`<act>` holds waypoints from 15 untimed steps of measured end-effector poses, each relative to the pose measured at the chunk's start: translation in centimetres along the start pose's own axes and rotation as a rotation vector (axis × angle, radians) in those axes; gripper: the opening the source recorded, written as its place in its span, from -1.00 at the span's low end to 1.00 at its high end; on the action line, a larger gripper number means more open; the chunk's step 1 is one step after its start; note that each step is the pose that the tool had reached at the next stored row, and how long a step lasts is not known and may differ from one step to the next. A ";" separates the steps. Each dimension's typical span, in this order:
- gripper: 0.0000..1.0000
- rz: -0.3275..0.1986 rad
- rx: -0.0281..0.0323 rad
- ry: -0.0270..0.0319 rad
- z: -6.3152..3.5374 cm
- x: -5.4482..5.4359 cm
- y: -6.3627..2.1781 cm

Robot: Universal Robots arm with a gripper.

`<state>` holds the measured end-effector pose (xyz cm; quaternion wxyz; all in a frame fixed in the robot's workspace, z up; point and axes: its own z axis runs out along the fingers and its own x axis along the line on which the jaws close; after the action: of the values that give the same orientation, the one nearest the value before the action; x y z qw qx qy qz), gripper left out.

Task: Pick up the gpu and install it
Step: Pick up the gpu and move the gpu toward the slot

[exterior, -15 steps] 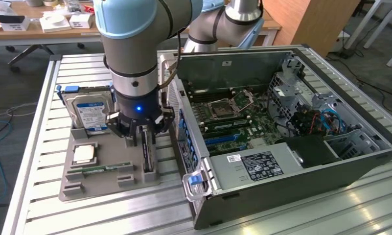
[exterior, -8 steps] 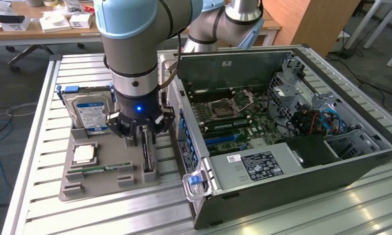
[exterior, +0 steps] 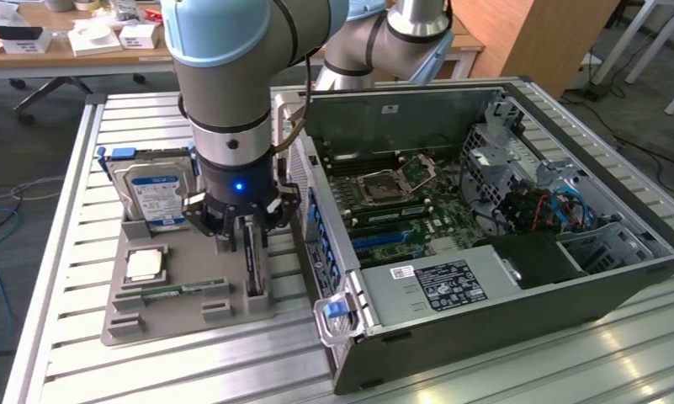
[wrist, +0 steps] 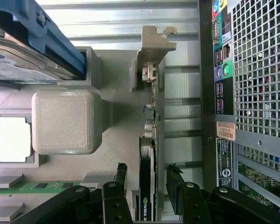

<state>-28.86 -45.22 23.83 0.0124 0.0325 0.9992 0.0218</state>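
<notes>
My gripper should close on the GPU's black shroud (wrist: 146,182). The fingertips are on both sides of it in the wrist view, above the grey holder tray (wrist: 119,140).
The gpu (exterior: 255,268) stands on edge in a slot of the grey holder tray (exterior: 135,316), its black face upright. In the wrist view the gpu (wrist: 153,116) appears edge-on, with its silver bracket (wrist: 154,44) at the far end. My gripper (exterior: 243,225) hangs directly over the card and is open. In the wrist view my gripper (wrist: 146,173) straddles the card, one of the black fingers (wrist: 120,173) on each side, with a gap to the card on both sides.
The holder tray also carries a silver hard drive (exterior: 157,195) (wrist: 18,60), a CPU (exterior: 145,265) (wrist: 9,140) and a green RAM stick (exterior: 185,290) (wrist: 37,187). The open PC case (exterior: 606,278) lies close on the exterior view's right, motherboard (exterior: 404,202) exposed.
</notes>
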 end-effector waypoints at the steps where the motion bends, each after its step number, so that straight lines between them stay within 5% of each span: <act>1: -0.06 0.000 0.0000 0.0000 0.00 0.0 0.00; 7: -0.08 0.000 0.0000 0.0000 0.00 0.0 0.00; 11: -0.45 0.000 0.0001 0.0001 0.00 0.0 0.00; 15: -0.49 0.000 0.0000 0.0001 0.00 0.0 0.00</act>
<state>-28.86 -45.22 23.84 0.0124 0.0326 0.9992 0.0217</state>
